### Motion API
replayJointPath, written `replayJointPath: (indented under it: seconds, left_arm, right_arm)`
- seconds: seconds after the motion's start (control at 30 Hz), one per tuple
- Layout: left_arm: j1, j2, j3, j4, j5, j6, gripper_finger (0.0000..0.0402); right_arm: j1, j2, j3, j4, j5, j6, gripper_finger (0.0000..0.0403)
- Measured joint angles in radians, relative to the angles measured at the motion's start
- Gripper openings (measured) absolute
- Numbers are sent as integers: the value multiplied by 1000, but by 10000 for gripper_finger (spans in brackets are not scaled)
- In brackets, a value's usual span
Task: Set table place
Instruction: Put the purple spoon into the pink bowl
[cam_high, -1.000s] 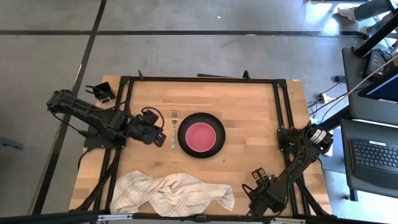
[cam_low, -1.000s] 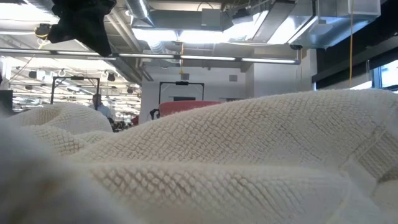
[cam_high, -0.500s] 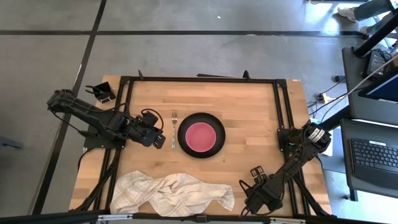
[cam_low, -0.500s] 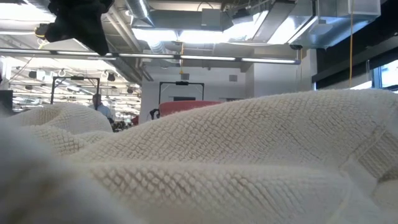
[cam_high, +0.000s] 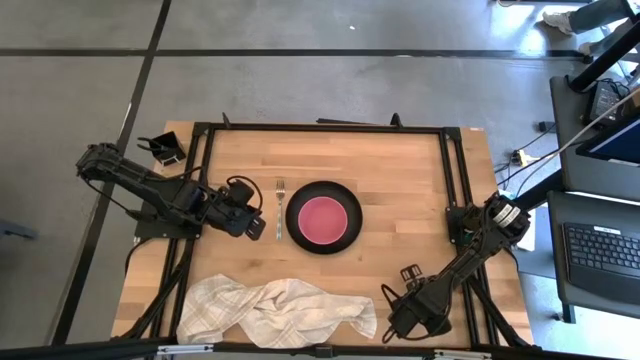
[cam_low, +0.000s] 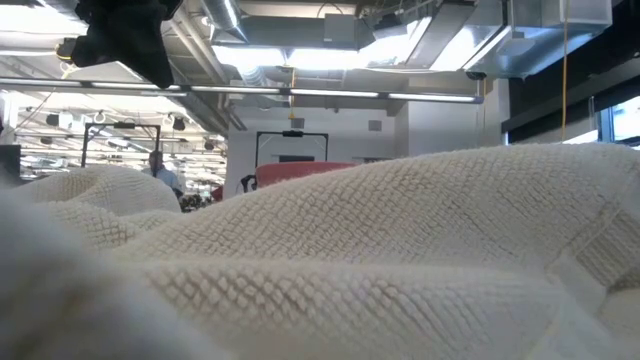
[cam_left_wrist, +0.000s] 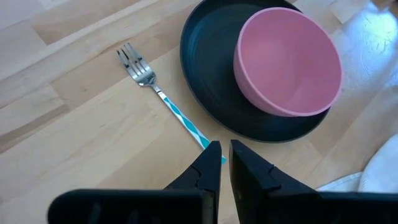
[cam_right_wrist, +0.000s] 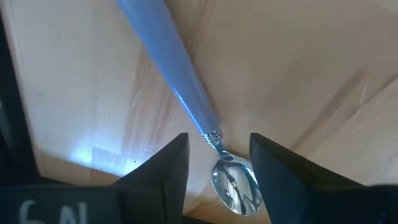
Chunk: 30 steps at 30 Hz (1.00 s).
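Observation:
My right gripper grabs the spoon by its neck (cam_right_wrist: 215, 140) next, leaving the spoon's purple-blue handle (cam_right_wrist: 177, 70) free while I set the table place.
The round black plate (cam_high: 324, 216) lies mid-table with the pink bowl (cam_high: 323, 217) standing in it. The silver fork (cam_high: 280, 205) lies flat on the wood just left of the plate, tines toward the far edge. My left gripper (cam_left_wrist: 222, 155) is at the fork's handle end, its fingers closed to a narrow gap. My right gripper (cam_right_wrist: 217, 165) is open near the table's near edge (cam_high: 392, 325). Its fingers stand on either side of the neck of the purple-blue-handled spoon (cam_right_wrist: 186, 87), which lies on the wood. The spoon does not show in the high view. My left gripper hovers above the table, short of the fork's handle (cam_left_wrist: 211, 144), with nothing between its two fingertips. The fingers come slanting from the table's left and near side, roughly along the handle. The fork lies flat on the table with its tines (cam_left_wrist: 132, 59) resting on the wood.
A crumpled white towel (cam_high: 280, 310) lies along the near edge, left of my right gripper, and fills the low view (cam_low: 400, 260). A small black holder (cam_high: 163, 150) stands at the far left corner. Bare wood lies to the right of the plate.
My right gripper has moved along the near edge toward the table's left, closer to the towel's end. The fork, plate and bowl have stayed where they were.

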Motion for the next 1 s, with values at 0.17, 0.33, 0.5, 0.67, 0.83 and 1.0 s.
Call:
replayJointPath:
  seconds: [0.17,0.33,0.5,0.67,0.83,1.0]
  left_arm:
    - [0,0,0,0,0,0,27]
    - [0,0,0,0,-11,0,27]
    - [0,0,0,0,-19,0,27]
    - [0,0,0,0,-20,0,27]
    - [0,0,0,-1,-20,0,27]
    - [0,0,0,-1,-20,0,27]
  right_arm:
    - [0,0,0,2,-2,26,170]
    - [0,0,0,14,-2,26,170]
    - [0,34,0,15,-8,23,170]
    - [2,78,6,6,-10,25,170]
    - [2,83,6,5,-9,53,169]
    - [1,84,5,13,-8,90,140]
